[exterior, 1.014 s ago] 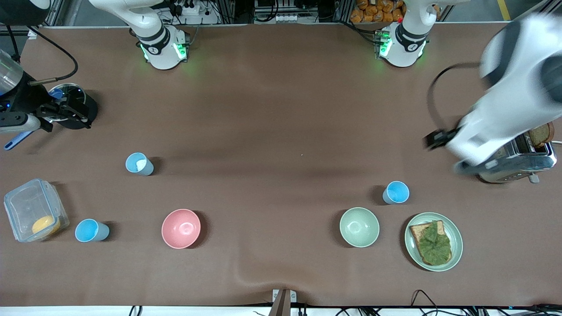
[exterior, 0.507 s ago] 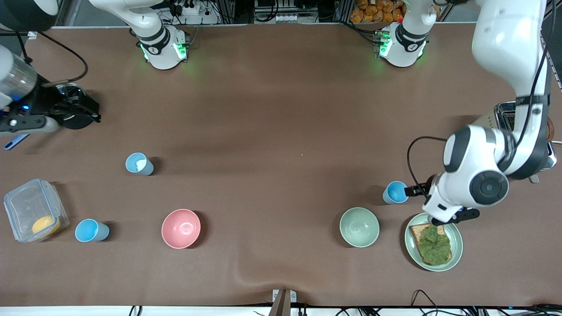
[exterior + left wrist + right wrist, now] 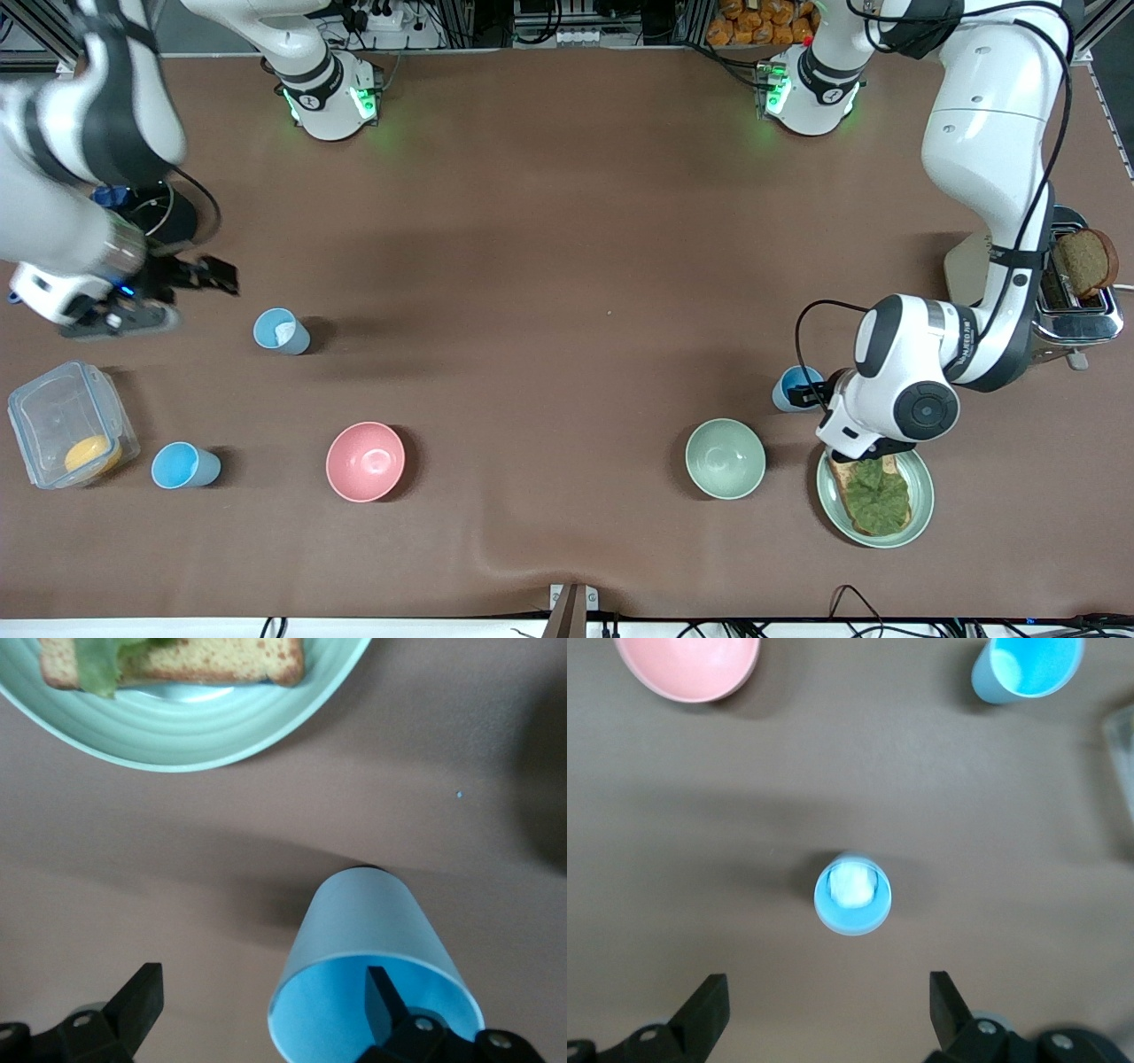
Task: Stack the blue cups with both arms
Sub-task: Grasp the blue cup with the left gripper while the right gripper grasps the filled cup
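The fingers of my left gripper are around the blue cup's rim point(image 3: 812, 372), one inside the cup's opening, so it is time to close. Closing now would catch the cup.
Three blue cups stand on the table. One with a whitish patch inside point(image 3: 281, 331) is toward the right arm's end, one point(image 3: 184, 466) is near the clear box, and one point(image 3: 787, 388) is next to the plate. My left gripper point(image 3: 811, 393) is open and low at that last cup point(image 3: 376, 974), with one finger point(image 3: 383, 992) inside its rim and the other finger outside. My right gripper point(image 3: 211, 275) is open and empty in the air beside the patched cup point(image 3: 852, 895), which lies ahead of its fingers point(image 3: 709, 1005).
A pink bowl point(image 3: 365, 461) and a pale green bowl point(image 3: 725, 458) stand nearer the front camera. A green plate point(image 3: 921, 496) with bread and lettuce is beside the left gripper. A toaster point(image 3: 1076, 306) and a clear box point(image 3: 66, 425) stand at the table's ends.
The left arm swung down from over the toaster to the cup by the plate. The right arm moved from the table's end toward the patched cup.
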{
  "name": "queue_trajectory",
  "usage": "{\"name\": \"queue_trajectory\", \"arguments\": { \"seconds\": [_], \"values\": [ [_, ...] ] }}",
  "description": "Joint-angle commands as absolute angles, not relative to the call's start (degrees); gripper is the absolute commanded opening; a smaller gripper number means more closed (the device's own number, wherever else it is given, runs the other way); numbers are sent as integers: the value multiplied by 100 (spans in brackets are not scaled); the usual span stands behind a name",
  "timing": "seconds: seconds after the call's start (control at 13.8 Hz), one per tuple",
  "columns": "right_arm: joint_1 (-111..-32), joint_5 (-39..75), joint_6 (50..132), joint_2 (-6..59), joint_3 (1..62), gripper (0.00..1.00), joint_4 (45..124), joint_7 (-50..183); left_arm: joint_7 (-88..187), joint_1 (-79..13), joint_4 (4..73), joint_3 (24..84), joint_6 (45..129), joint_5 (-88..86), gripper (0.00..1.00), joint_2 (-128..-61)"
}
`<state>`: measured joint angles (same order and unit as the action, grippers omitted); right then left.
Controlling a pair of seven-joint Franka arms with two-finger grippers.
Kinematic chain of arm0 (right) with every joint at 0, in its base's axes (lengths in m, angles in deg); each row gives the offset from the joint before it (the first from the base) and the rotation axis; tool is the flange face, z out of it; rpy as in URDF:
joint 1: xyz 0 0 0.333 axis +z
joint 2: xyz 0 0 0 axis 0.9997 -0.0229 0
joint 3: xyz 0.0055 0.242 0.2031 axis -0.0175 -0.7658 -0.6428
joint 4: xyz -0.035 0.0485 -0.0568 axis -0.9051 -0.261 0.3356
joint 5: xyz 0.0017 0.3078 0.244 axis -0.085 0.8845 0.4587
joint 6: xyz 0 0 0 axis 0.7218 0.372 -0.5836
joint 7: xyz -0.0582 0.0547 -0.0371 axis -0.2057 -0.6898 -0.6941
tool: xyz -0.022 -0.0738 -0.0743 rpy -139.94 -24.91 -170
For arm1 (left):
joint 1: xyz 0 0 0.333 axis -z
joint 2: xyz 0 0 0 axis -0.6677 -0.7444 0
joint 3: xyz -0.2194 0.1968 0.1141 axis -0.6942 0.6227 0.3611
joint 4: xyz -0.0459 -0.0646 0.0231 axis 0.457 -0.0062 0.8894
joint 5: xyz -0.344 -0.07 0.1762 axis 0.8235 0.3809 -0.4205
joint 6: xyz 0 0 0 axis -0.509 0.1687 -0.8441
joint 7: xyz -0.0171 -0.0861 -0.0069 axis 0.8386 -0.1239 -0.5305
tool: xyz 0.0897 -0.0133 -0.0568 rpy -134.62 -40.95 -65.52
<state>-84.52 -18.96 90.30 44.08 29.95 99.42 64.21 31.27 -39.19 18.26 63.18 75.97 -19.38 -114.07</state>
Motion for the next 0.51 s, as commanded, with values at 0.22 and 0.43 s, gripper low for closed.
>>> {"name": "queue_trajectory", "arguments": {
  "seconds": [0.22,0.43],
  "values": [
    [-8570,-1957,9967,3709,2985,57,10450,6277,3063,-3917,1820,6319,7648,-1883,0,-11480],
    [-8509,-1931,10143,3463,3047,47,10450,6347,3063,-3952,1794,6276,7674,-1874,0,-11393]
  ]
}}
